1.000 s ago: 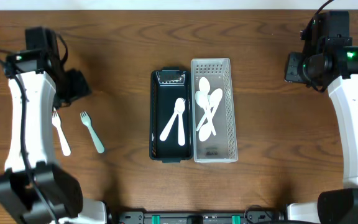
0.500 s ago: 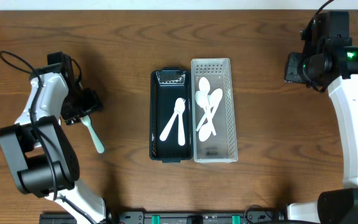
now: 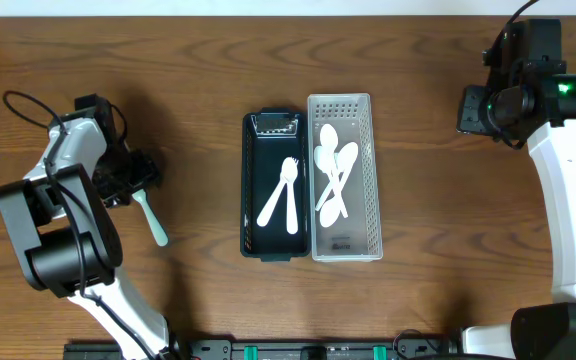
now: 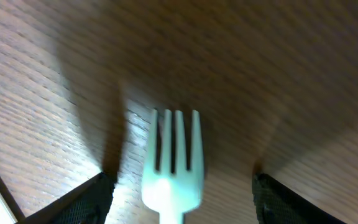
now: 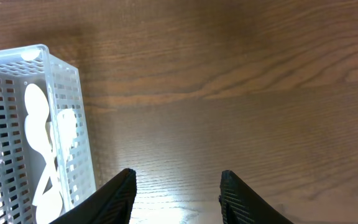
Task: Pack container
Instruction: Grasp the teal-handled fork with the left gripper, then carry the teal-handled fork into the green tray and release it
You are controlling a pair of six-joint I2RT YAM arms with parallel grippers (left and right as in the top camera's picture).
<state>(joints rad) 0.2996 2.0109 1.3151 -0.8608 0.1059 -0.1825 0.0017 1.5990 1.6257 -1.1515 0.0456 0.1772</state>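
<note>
The broad base of the green fork's head lies between my low fingers and closing would catch the head, so it is time for my left gripper to close.
A pale green fork (image 3: 152, 220) lies on the wooden table at the left. My left gripper (image 3: 131, 180) is low over its head, jaws open. In the left wrist view the fork's tines (image 4: 174, 149) lie between the two open fingers (image 4: 179, 190), with gaps on both sides. A black container (image 3: 251, 180) at the centre holds two white forks (image 3: 282, 196). A white perforated basket (image 3: 370, 180) beside it holds several white spoons (image 3: 333, 180). My right gripper (image 3: 474, 108) is open and empty, over bare wood right of the basket (image 5: 17, 124).
The left arm's links and a cable (image 3: 28, 105) cover the table at the far left. The basket and container touch side by side. Bare wood lies between the green fork and the container.
My left arm has swung in and lowered the gripper over the green fork's head. The white fork seen earlier at the far left is now hidden. The right arm has not moved.
</note>
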